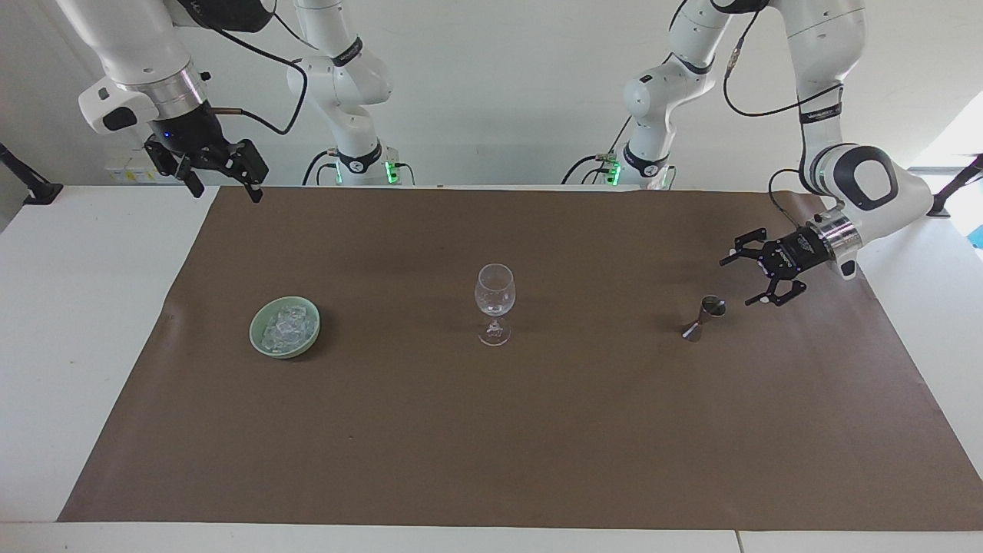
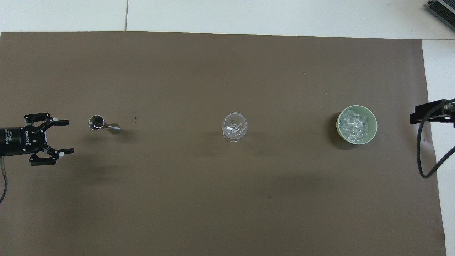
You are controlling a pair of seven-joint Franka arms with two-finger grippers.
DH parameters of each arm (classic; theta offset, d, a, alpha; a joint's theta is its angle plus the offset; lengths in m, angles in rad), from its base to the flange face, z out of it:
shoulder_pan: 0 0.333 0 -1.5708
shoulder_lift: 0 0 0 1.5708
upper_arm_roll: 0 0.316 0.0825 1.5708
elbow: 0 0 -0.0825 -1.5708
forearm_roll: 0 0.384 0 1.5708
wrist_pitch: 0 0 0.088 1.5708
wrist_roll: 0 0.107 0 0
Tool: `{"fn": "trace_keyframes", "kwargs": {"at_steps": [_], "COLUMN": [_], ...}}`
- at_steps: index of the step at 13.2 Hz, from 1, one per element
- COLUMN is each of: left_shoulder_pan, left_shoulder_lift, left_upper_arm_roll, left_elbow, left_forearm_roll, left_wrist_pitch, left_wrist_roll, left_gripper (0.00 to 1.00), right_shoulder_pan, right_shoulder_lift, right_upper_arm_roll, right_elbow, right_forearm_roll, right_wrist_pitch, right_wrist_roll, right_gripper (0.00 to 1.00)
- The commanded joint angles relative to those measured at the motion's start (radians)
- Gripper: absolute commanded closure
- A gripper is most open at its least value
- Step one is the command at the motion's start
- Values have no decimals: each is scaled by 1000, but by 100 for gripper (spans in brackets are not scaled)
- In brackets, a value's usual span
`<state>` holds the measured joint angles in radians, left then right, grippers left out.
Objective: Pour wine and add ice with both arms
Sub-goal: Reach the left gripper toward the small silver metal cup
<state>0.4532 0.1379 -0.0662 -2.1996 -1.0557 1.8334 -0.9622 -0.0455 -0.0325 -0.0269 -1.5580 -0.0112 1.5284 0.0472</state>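
The left gripper should next pick up the jigger by the narrow middle [image 2: 106,126] between the cups, since both cups of the jigger [image 2: 101,124] flare outward.
An empty clear wine glass [image 1: 495,292] [image 2: 234,126] stands mid-mat. A small steel jigger [image 1: 705,316] [image 2: 101,124] stands toward the left arm's end. Whether it holds wine I cannot tell. The ice [image 1: 286,326] [image 2: 356,125] is heaped in a pale green bowl [image 1: 254,335] [image 2: 374,121] toward the right arm's end. My left gripper [image 1: 736,283] [image 2: 70,137] hangs open low over the mat, lying sideways with its fingers pointing at the jigger, a short gap away. My right gripper [image 1: 226,190] waits open, high over the mat's side edge near the bowl, holding nothing.
A brown mat [image 1: 537,445] [image 2: 213,206] covers most of the white table [image 1: 84,322]. Two tiny specks [image 2: 135,121] lie on the mat beside the jigger. The right arm's black cable [image 2: 423,153] loops over the mat's edge.
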Motion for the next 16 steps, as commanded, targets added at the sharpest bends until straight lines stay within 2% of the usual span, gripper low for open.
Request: {"fn": "trace_keyframes", "kwargs": {"at_steps": [1, 7, 11, 16], "left_shoulder_pan": [-1, -14, -56, -108], "left_shoulder_lift": [-4, 40, 45, 46], "left_upper_arm_roll": [-9, -10, -10, -10], "left_elbow": [-86, -133, -196, -219], "left_forearm_roll": [-117, -262, -465, -562], "left_wrist_pitch": [68, 112, 142, 180], "left_wrist_roll": [121, 264, 405, 463], "left_gripper": [0, 0, 0, 0], "right_shoulder_pan": [-8, -8, -8, -8], "right_shoulder_lift": [-18, -18, -18, -18], "right_upper_arm_roll": [5, 5, 7, 7], "right_elbow": [-11, -11, -11, -11], "right_forearm_roll": [7, 7, 7, 7], "right_wrist_pitch": [-13, -13, -13, -13], "right_wrist_roll": [-20, -20, -20, -20], "right_gripper": [0, 0, 0, 0]}}
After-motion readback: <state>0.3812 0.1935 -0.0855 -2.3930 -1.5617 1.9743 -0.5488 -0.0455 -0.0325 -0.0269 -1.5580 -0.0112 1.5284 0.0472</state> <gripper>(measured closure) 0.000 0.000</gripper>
